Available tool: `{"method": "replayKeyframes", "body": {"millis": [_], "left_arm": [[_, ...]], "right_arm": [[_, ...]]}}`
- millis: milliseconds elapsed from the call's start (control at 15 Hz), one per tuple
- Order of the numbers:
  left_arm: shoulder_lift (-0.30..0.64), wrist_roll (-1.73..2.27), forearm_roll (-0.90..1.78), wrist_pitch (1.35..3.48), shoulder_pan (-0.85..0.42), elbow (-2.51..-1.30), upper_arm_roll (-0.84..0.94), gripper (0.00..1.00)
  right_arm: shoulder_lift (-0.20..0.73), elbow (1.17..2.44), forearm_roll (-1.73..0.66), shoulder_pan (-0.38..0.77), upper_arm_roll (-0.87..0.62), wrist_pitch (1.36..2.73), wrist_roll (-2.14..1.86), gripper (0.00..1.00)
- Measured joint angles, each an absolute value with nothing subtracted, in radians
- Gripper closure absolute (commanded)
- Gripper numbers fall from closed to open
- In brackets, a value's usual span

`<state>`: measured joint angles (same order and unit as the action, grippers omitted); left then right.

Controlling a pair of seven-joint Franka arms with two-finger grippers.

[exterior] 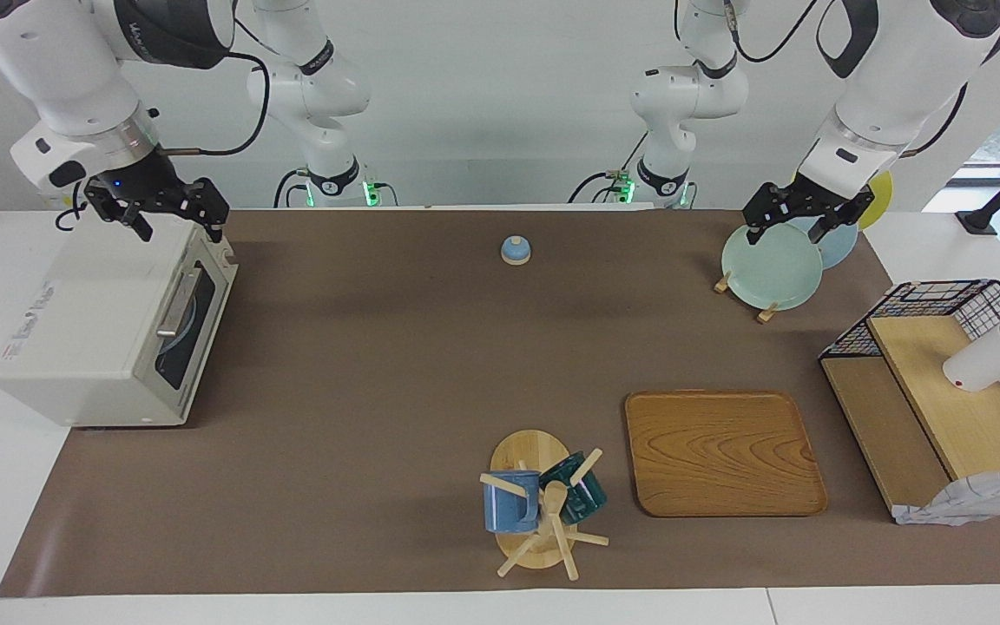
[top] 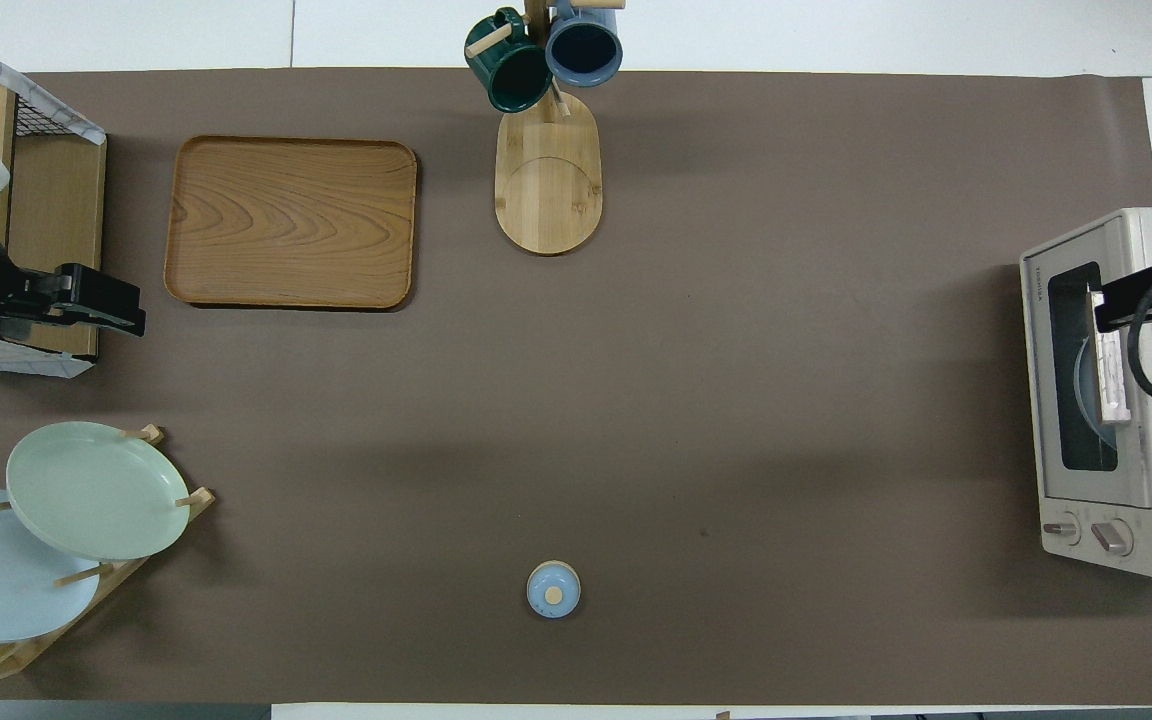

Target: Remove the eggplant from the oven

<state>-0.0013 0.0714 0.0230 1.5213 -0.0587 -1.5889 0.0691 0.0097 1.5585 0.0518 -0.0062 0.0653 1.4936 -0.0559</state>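
My right gripper takes hold of the glass door [top: 1068, 444] by its silver bar handle [top: 1112, 382] next, to open the oven and reach the eggplant inside.
The off-white oven [exterior: 92, 330] stands at the right arm's end of the table, its dark glass door shut and its silver bar handle [exterior: 177, 304] facing the middle of the table. Through the glass [top: 1081, 400] only a pale blue plate shows; the eggplant is hidden. My right gripper [exterior: 177, 227] hangs open just above the oven's top edge over the door, holding nothing. My left gripper [exterior: 786, 233] hangs open and empty over the plates [exterior: 769, 265] at the left arm's end.
A wooden tray [exterior: 721, 451] and a mug tree [exterior: 539, 503] with two mugs sit farthest from the robots. A small blue lid [exterior: 515, 250] lies near the robots. A black wire basket [exterior: 943, 299] over wooden shelves holds a white cup [exterior: 982, 360].
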Motion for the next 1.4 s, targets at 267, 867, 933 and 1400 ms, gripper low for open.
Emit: {"method": "replayKeyframes", "body": {"millis": [267, 867, 933, 1400], "left_arm": [[-0.001, 0.071, 0.023, 1.521, -0.059, -1.589, 0.069, 0.0], [-0.001, 0.071, 0.023, 1.521, -0.059, -1.589, 0.069, 0.0], [-0.001, 0.071, 0.023, 1.521, -0.059, -1.589, 0.069, 0.0], [-0.001, 0.071, 0.023, 1.521, -0.059, -1.589, 0.069, 0.0]], "right_arm": [[0.003, 1.579, 0.052, -0.009, 0.067, 1.501, -0.065, 1.0], [-0.117, 1.982, 0.099, -0.067, 0.081, 1.826, -0.105, 1.0], [-0.116, 1.993, 0.123, -0.072, 0.081, 1.835, -0.105, 1.0], [-0.085, 2.036, 0.151, -0.09, 0.084, 1.902, -0.101, 1.0]]}}
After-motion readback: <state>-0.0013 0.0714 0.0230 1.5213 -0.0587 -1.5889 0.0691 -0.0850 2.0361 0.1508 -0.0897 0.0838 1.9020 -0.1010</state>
